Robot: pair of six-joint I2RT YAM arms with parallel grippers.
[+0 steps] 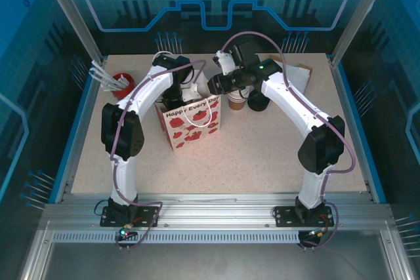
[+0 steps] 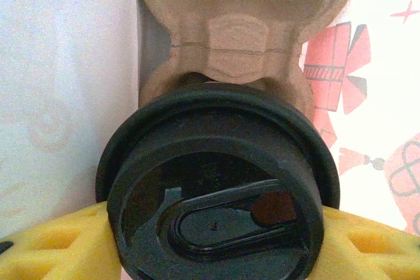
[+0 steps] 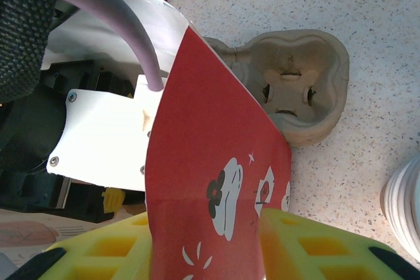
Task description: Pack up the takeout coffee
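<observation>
My left gripper should open now. The takeout coffee's lid covers the carrier's near pocket between the bag's white side and its patterned side, so the takeout coffee (image 2: pixel 216 188) would land.
The takeout coffee (image 2: pixel 216 188) fills the left wrist view from above, its round black lid held between my yellow fingers (image 2: pixel 52 244). My left gripper (image 2: pixel 216 244) is shut on it, reaching down at the open top of the poppy-print paper bag (image 1: pixel 191 122). A brown pulp cup carrier (image 2: pixel 243 37) lies beyond the cup, between a white wall and a patterned wall. My right gripper (image 3: pixel 207 244) is part open around the bag's red side wall (image 3: pixel 210 155), at the bag's right top edge (image 1: pixel 213 90). The cup's paper body is hidden under the lid.
A stack of lidless cups (image 1: pixel 236 101) and a loose black lid (image 1: pixel 258 101) stand right of the bag. A red cup with straws (image 1: pixel 122 83) sits at the back left, and flat paper (image 1: pixel 296 73) at the back right. The carrier (image 3: pixel 298 90) rests on speckled tabletop.
</observation>
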